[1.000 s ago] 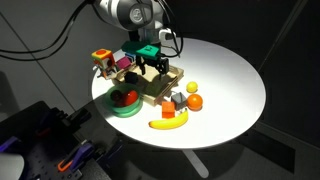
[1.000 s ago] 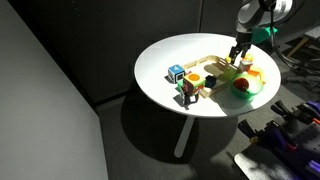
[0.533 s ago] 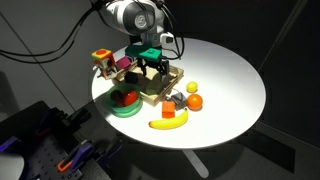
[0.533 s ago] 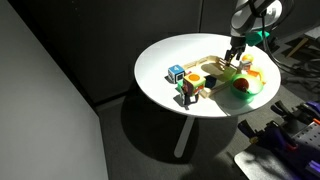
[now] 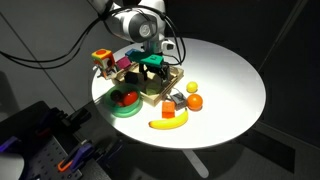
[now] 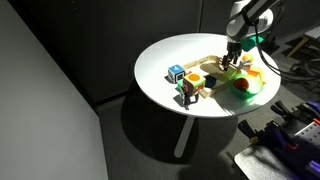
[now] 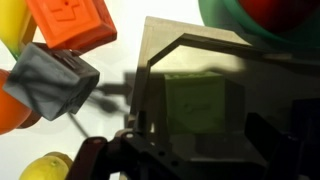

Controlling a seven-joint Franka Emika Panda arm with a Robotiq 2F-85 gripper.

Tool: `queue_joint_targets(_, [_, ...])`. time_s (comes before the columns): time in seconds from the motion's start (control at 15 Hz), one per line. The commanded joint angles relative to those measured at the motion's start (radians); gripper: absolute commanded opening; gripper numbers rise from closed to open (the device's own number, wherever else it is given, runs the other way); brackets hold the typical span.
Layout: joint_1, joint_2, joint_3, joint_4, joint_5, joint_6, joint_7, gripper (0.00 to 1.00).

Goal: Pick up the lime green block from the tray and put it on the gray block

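Note:
The green block's [image 7: 205, 100] whole top is below my fingers in the wrist view, so it is too early to close. My gripper lowers first, then closes on the block.
The lime green block [image 7: 205, 100] lies in the light-wood tray [image 7: 160, 45], in shadow under my hand. My gripper [image 7: 205, 140] is open, low over the tray, with one finger on each side of the block and a gap on both sides. The gray block [image 7: 50, 80] stands on the white table just outside the tray, beside an orange block [image 7: 75, 25]. In both exterior views the gripper [image 5: 152, 72] [image 6: 232, 65] hangs down into the tray [image 5: 163, 92] over the green block. The gray block [image 5: 177, 99] sits by the tray's corner.
A green bowl [image 5: 124, 103] [image 7: 262, 18] with red fruit touches the tray's side. An orange [image 5: 195, 101], a lemon [image 5: 192, 88], a banana [image 5: 168, 123] and a small red-orange block [image 5: 168, 111] lie near the gray block. Colourful toys [image 5: 105, 60] [image 6: 185, 85] stand beside the tray.
The gripper has come down into the tray and a little sideways, settling around the green block. Nothing on the table has moved.

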Motion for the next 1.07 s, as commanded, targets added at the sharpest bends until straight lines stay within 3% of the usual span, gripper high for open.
queue_joint_targets(0.0, [0.009, 0.029, 0.001, 0.039, -0.034, -0.021, 0.026, 1.0])
queue_joint_targets(0.33, [0.021, 0.057, -0.002, 0.055, -0.038, -0.021, 0.035, 1.0])
queue_joint_targets(0.4, [0.023, 0.061, -0.003, 0.057, -0.039, -0.018, 0.037, 0.75])
queue_joint_targets(0.53, [0.026, 0.071, -0.005, 0.064, -0.043, -0.016, 0.044, 0.66])
queue_joint_targets(0.8, [0.023, 0.047, -0.004, 0.056, -0.043, -0.024, 0.057, 0.33])
queue_joint_targets(1.0, [0.016, 0.003, 0.001, 0.032, -0.029, -0.03, 0.073, 0.31])
